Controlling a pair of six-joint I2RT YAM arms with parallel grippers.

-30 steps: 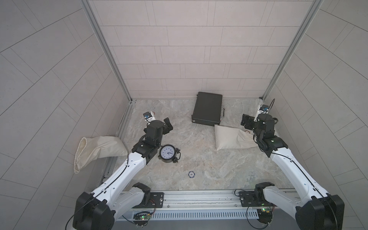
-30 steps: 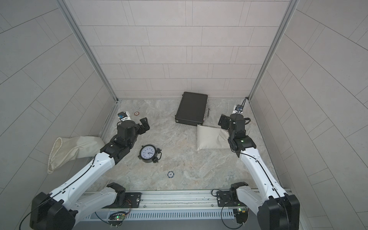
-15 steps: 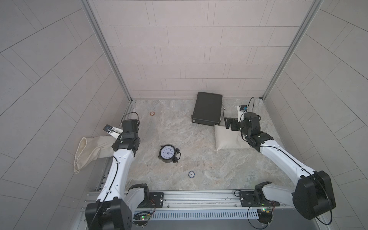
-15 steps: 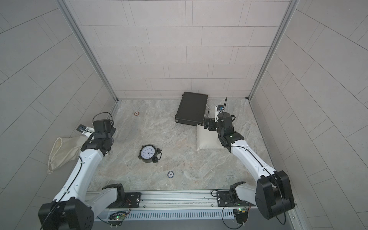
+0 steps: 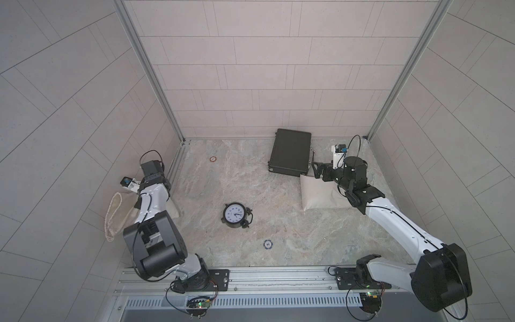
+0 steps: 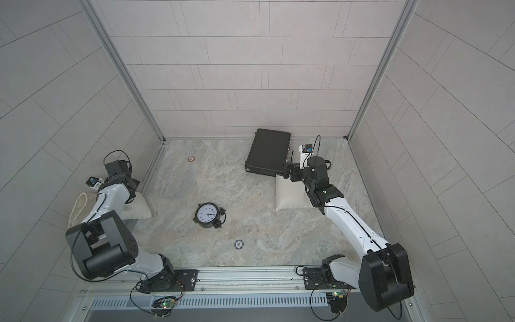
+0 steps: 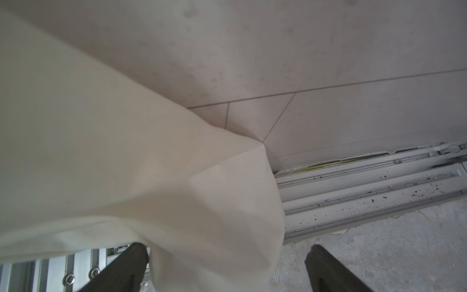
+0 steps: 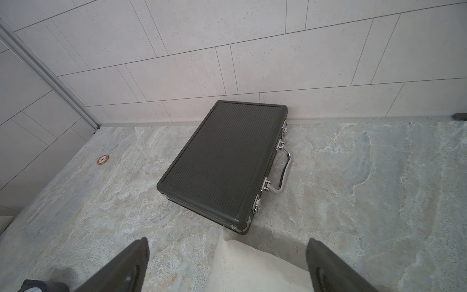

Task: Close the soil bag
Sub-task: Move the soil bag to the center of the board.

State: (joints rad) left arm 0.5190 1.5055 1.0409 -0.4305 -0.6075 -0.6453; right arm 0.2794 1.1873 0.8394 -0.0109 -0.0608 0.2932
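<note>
The bag's corded rim should stay free to close. My left gripper will next grab the soil bag (image 5: 118, 214) by the cloth fold away from that rim.
The soil bag (image 5: 118, 214), cream cloth with a corded rim, lies slumped against the left wall in both top views (image 6: 83, 206). My left arm bends over it, and in the left wrist view a fold of the bag (image 7: 177, 192) hangs between the spread fingers of my left gripper (image 7: 226, 249), which is open. My right gripper (image 5: 316, 169) is open too. It hovers at the far corner of a second cream sack (image 5: 320, 195), and that corner (image 8: 242, 263) shows between the fingers (image 8: 136, 255) without touching them.
A closed black briefcase (image 5: 289, 156) lies just beyond the right gripper, its handle (image 8: 284, 172) facing right. A black alarm clock (image 5: 235, 215) sits mid-floor, with a blue chip (image 5: 267, 244) nearer the front and an orange chip (image 5: 213, 159) at the back left. A metal rail (image 7: 366, 197) runs along the left wall.
My left arm has swung from beside the clock out to the left wall and down onto the soil bag. My right gripper has moved left across the cream sack towards the briefcase.
</note>
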